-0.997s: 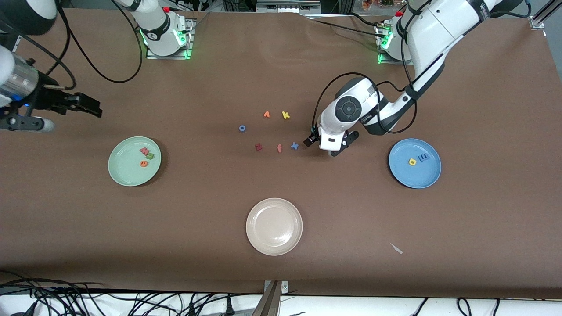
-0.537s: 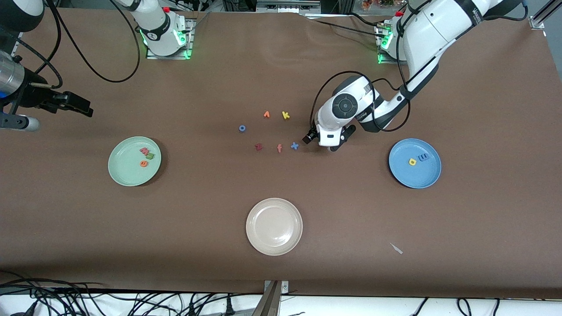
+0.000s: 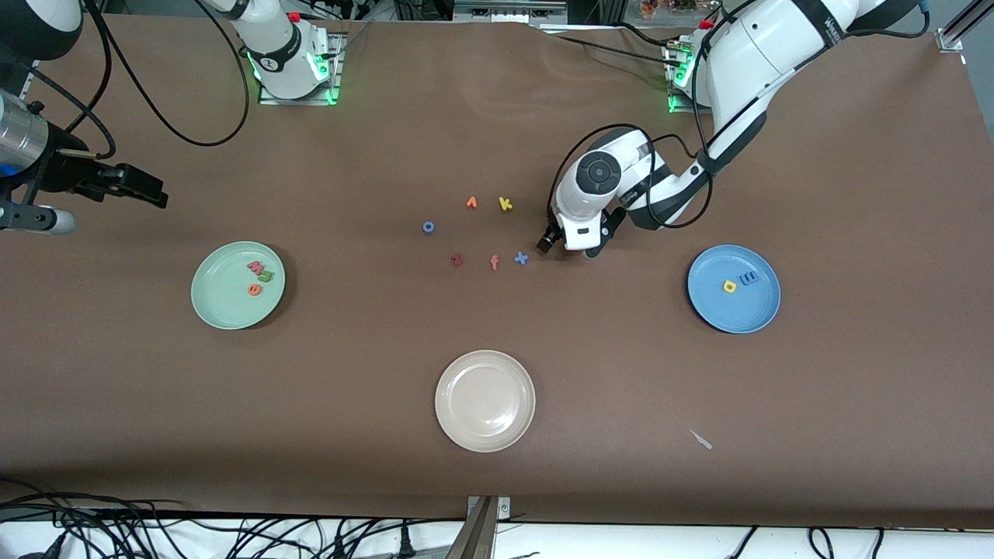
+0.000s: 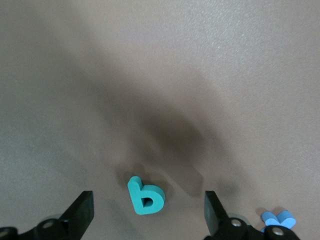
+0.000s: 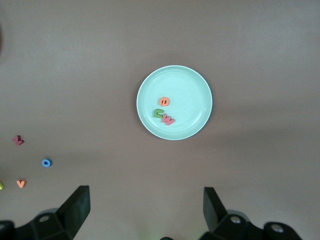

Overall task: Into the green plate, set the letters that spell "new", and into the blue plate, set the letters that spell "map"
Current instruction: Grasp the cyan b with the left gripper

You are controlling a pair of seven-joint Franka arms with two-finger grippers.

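The teal "b" is level between my left gripper's fingers, so they should close on it.
The pale green plate (image 3: 224,304) holds the pinkish "w" (image 3: 255,267), the olive "n" (image 3: 266,275) and the orange "e" (image 3: 254,289). On the blue plate (image 3: 730,315) lie the yellow "p" (image 3: 729,286) and the blue "m" (image 3: 750,278). A teal "b" (image 4: 145,196) lies flat on the table between the fingers of my open left gripper (image 4: 149,215), untouched. In the front view my left gripper (image 3: 584,247) hides it. My right gripper (image 3: 144,189) hangs open and empty at the right arm's end of the table. Its wrist view looks down on the green plate (image 5: 192,97).
Loose letters lie mid-table beside the left gripper: a blue "x" (image 3: 521,258), salmon "f" (image 3: 495,262), dark red letter (image 3: 457,260), blue "o" (image 3: 429,227), orange "v" (image 3: 471,203) and yellow "k" (image 3: 505,204). A cream plate (image 3: 458,423) sits nearer the camera.
My left hand has shifted a little toward its base, away from the blue plate. My right gripper drew back toward the table's end, then held still.
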